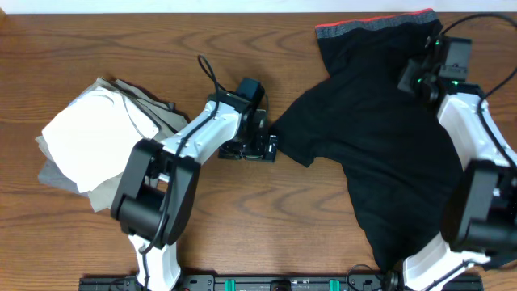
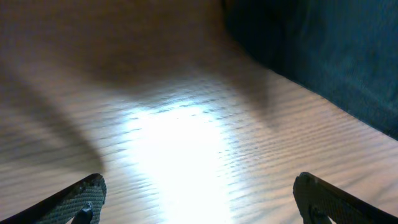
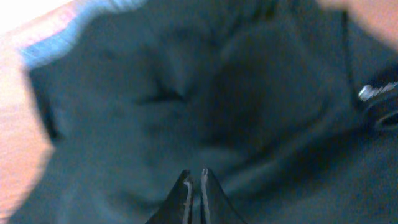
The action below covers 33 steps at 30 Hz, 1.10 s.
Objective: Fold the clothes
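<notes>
I will next take hold of the black garment with my left gripper by its corner nearest the pile, opposite my right gripper, to spread it for folding.
A black garment with a red waistband lies spread on the right half of the wooden table. My left gripper is open and low over bare wood, just beside the garment's left corner. The left wrist view shows its jaws wide apart and empty, with dark cloth at the upper right. My right gripper is at the garment's upper right. In the right wrist view its fingers are shut and empty above the black cloth.
A pile of folded clothes, white on top of beige and grey, sits at the left. Bare wood table lies between the arms. The table's far edge is at the top.
</notes>
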Tool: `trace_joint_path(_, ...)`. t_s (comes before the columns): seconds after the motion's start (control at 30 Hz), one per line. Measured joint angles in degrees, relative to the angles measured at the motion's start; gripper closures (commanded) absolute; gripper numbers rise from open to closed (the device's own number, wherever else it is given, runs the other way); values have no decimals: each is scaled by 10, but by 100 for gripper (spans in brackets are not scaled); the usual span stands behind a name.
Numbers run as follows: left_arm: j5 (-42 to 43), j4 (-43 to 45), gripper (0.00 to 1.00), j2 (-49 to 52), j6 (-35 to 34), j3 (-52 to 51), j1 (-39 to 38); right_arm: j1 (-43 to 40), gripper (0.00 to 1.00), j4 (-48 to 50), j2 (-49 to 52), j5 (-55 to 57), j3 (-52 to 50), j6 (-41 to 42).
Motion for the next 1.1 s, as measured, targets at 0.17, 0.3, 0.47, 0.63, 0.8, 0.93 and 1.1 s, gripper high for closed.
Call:
trace_joint_path(0.17,-7,96,2,-37,-4,0,0,-16,75,-4,33,-18,-2,15)
trace_joint_path(0.3,-7,164,2,-38,-7,0,0,-32,66,-2,33,-52,-2,15)
trace_joint_path(0.47,-6,199,2,-21,-10,0,0,-51,66,0,33,-104,-2,12)
trace_joint_path(0.63,14,200,2,10,-11,0,0,-79,69,0,33,-150,-2,10)
trace_joint_path(0.8,36,206,2,37,-11,1,-2,-104,75,0,33,-189,-2,10)
trace_joint_path(0.93,43,223,2,41,-11,1,-8,-110,76,0,33,-203,-2,10)
trace_joint_path(1.1,47,228,2,43,-10,1,-21,-110,76,0,33,-213,-2,10)
